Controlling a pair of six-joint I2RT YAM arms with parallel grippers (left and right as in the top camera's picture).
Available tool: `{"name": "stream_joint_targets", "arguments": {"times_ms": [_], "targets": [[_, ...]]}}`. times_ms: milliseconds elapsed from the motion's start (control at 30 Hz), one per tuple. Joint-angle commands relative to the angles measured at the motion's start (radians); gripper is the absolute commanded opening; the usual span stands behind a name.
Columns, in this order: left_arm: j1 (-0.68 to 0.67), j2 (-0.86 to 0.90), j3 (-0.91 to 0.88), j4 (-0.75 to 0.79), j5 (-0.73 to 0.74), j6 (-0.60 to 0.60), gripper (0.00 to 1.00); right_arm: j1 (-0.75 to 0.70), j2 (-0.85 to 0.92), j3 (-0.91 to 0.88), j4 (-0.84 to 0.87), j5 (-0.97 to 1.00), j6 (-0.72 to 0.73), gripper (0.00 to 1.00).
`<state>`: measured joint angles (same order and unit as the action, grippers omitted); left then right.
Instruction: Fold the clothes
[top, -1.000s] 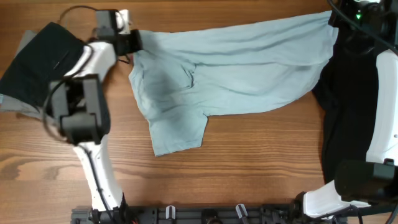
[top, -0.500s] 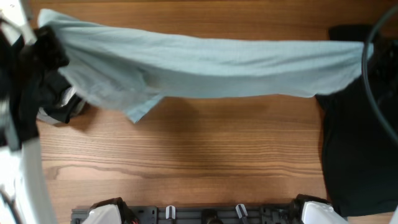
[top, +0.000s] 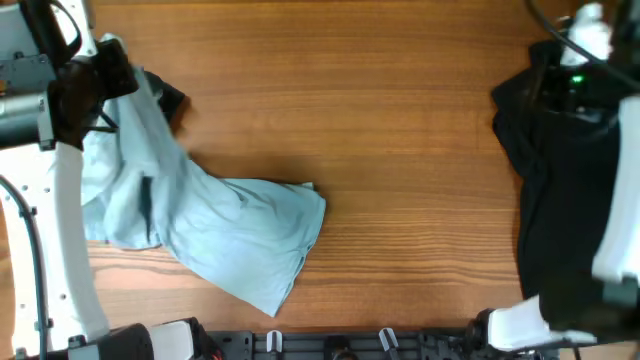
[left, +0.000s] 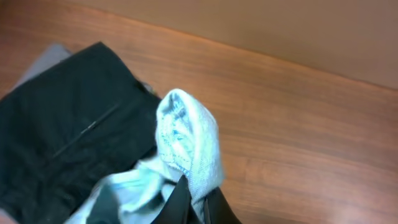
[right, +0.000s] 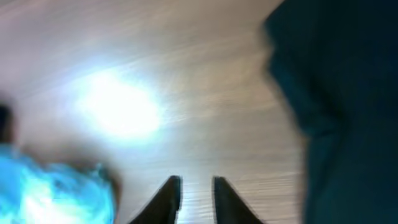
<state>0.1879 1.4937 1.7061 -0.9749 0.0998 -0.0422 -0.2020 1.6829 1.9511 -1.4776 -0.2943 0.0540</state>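
My right gripper grabs the loose end (top: 290, 240) of the pale blue T-shirt (top: 230, 235) next, opposite my left gripper. That spreads the T-shirt for folding.
The pale blue T-shirt (top: 230, 235) lies bunched on the left half of the table, one end lifted. My left gripper (top: 108, 72) holds that end at the far left. In the left wrist view its fingers (left: 194, 205) are shut on a fold of the T-shirt (left: 186, 140), above a black garment (left: 68, 143) with grey cloth (left: 55, 52) under its edge. My right gripper (right: 196, 183) hovers over bare wood, open with nothing between its fingers. A black garment (right: 348, 93) lies to its right and the blurred T-shirt (right: 43, 193) to its left.
A large black garment (top: 560, 200) covers the right edge of the table, with the right arm (top: 612, 200) over it. The left arm (top: 65, 220) runs down the left side. A dark rail (top: 330, 345) lines the front edge.
The T-shirt was stretched between both grippers. The right gripper has opened and let go, and the shirt has dropped into a heap on the left, still held by the left gripper.
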Motion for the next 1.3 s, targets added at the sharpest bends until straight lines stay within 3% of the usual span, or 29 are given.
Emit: {"name": "stream_joint_targets", "arguments": {"times_ms": [0, 133, 300, 400, 433, 500, 633, 733, 900, 933, 967, 1067, 1133, 1267], "targets": [[-0.010, -0.081, 0.015, 0.051, 0.008, 0.012, 0.04, 0.121, 0.094, 0.004, -0.047, -0.215, -0.159, 0.29], [-0.010, -0.213, 0.015, 0.058, -0.126, 0.013, 0.04, 0.374, 0.103, -0.071, -0.053, -0.109, -0.077, 0.36], [-0.010, -0.311, 0.015, 0.052, -0.173, 0.013, 0.04, 0.718, 0.103, -0.386, 0.040, -0.110, -0.031, 0.45], [-0.010, -0.316, 0.015, 0.032, -0.173, 0.013, 0.04, 0.928, 0.105, -0.623, 0.226, -0.222, 0.116, 0.55], [-0.010, -0.315, 0.015, 0.031, -0.173, 0.013, 0.04, 0.971, 0.105, -0.664, 0.292, -0.258, 0.235, 0.58], [-0.010, -0.316, 0.015, 0.031, -0.173, 0.013, 0.04, 1.022, 0.106, -0.719, 0.408, -0.258, 0.539, 0.73], [-0.010, -0.316, 0.015, 0.009, -0.172, 0.013, 0.04, 1.022, 0.109, -0.759, 0.550, -0.237, 0.744, 0.79], [-0.010, -0.316, 0.015, 0.006, -0.173, 0.012, 0.04, 1.020, 0.142, -0.789, 0.671, -0.239, 0.908, 0.77], [-0.010, -0.316, 0.015, 0.006, -0.172, 0.012, 0.04, 1.020, 0.255, -0.789, 0.674, -0.217, 0.970, 0.71], [-0.010, -0.316, 0.015, 0.005, -0.172, 0.012, 0.04, 1.020, 0.288, -0.789, 0.679, -0.208, 0.975, 0.68], [-0.010, -0.316, 0.015, 0.005, -0.172, 0.012, 0.04, 1.020, 0.320, -0.789, 0.697, -0.216, 0.974, 0.58], [-0.010, -0.316, 0.015, 0.001, -0.172, 0.012, 0.04, 1.016, 0.356, -0.789, 0.737, -0.215, 1.009, 0.53], [-0.010, -0.316, 0.015, 0.001, -0.172, 0.012, 0.04, 1.005, 0.355, -0.788, 0.785, -0.207, 1.019, 0.39], [-0.010, -0.316, 0.015, 0.002, -0.172, 0.012, 0.04, 0.958, 0.342, -0.788, 0.755, -0.177, 0.984, 0.43]]}}
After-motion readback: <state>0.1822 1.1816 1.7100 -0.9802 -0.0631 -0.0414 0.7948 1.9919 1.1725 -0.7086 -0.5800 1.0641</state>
